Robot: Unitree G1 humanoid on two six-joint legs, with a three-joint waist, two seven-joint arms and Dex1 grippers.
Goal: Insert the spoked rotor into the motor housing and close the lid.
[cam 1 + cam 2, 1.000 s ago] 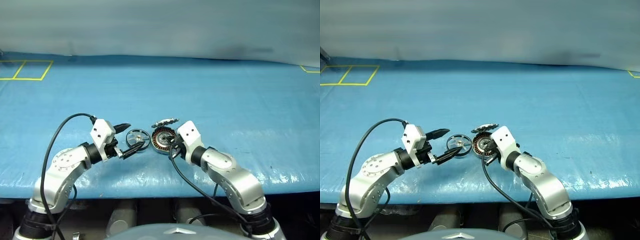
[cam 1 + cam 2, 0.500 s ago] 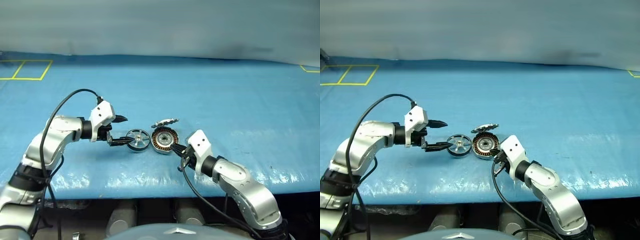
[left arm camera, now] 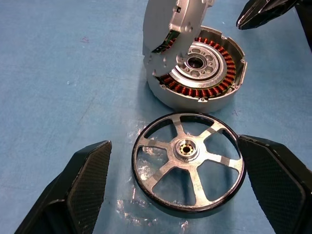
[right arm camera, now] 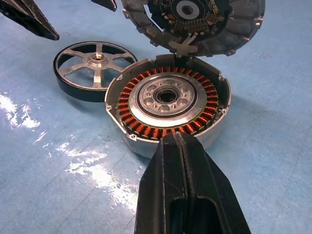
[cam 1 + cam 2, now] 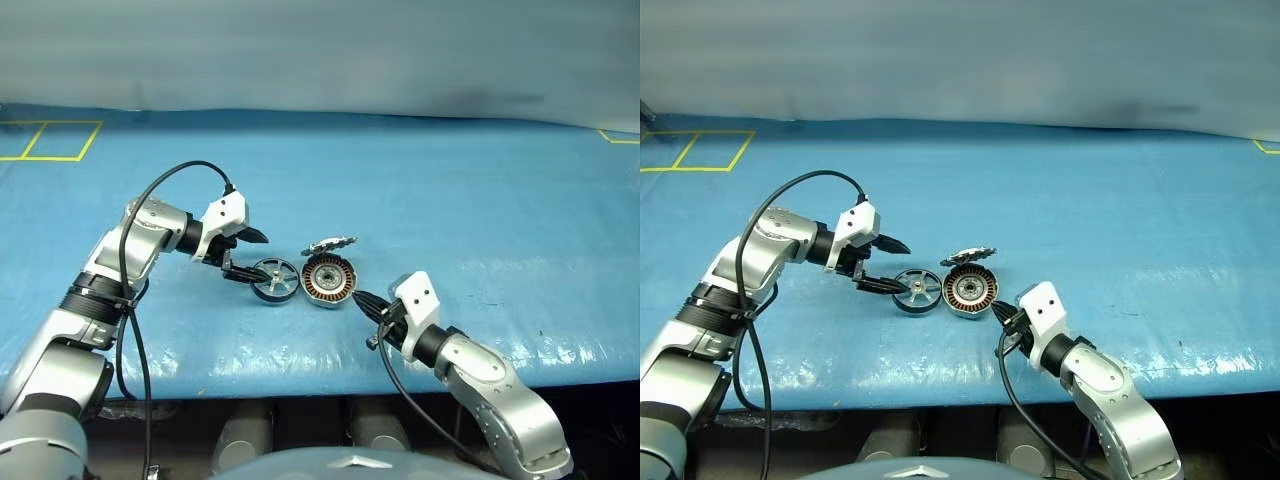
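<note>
The spoked rotor needs to go into the motor housing point(image 3: 219, 97), so the left gripper should next grab the rotor by its spoked centre.
The spoked rotor point(image 5: 276, 279) lies flat on the blue table, just left of the motor housing point(image 5: 328, 280). The housing's copper windings point(image 4: 146, 129) and grey hub face up. The lid point(image 5: 330, 243) stands tilted open over the housing's far edge, ribbed face toward the windings. My left gripper point(image 5: 252, 258) is open at the rotor's left side. In the left wrist view its fingers point(image 3: 83, 187) stand on either side of the rotor point(image 3: 189, 163) without touching it. My right gripper point(image 5: 358, 297) is shut and empty, its tip close to the housing's near right edge.
A blue sheet point(image 5: 450, 210) covers the whole table, and its front edge point(image 5: 300, 372) runs just behind my arms. Yellow tape marks sit at the far left point(image 5: 50, 140) and far right point(image 5: 620, 138) corners. A black cable point(image 5: 180, 175) loops above the left arm.
My left arm has swung forward and turned, bringing its open gripper around the rotor. My right gripper has pulled back from the housing toward the table's near edge, still shut.
</note>
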